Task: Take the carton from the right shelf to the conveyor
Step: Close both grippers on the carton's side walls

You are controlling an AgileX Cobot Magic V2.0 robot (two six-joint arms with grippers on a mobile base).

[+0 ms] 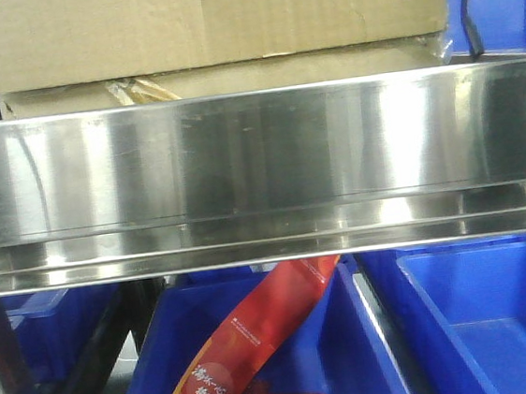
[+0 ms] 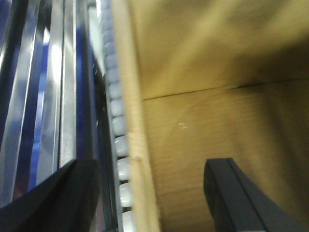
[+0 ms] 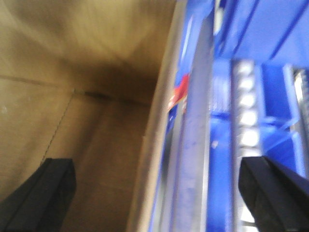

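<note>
My right gripper grabs the brown carton by its side's top edge (image 3: 155, 130) next, to carry the carton from the shelf to the conveyor.
The brown carton (image 1: 207, 19) sits on the right shelf, behind its shiny steel front rail (image 1: 258, 150), with crinkled tape at its bottom seam. In the left wrist view the carton's side (image 2: 212, 111) fills the right half. My left gripper (image 2: 145, 198) is open, and its dark fingers (image 2: 236, 198) straddle the carton's near edge. The carton (image 3: 72, 96) fills the left of the right wrist view. My right gripper (image 3: 159, 198) is open too, one finger (image 3: 43, 198) over the cardboard and the other over blue plastic. The conveyor is out of view.
Blue bins (image 1: 483, 324) stand under the shelf, and one holds a red packet (image 1: 251, 349). A row of white rollers (image 2: 118, 145) runs along the carton's left edge. Blue bins (image 3: 270, 58) and bright rollers (image 3: 246, 116) lie right of the carton. A dark cable (image 1: 469, 6) hangs at upper right.
</note>
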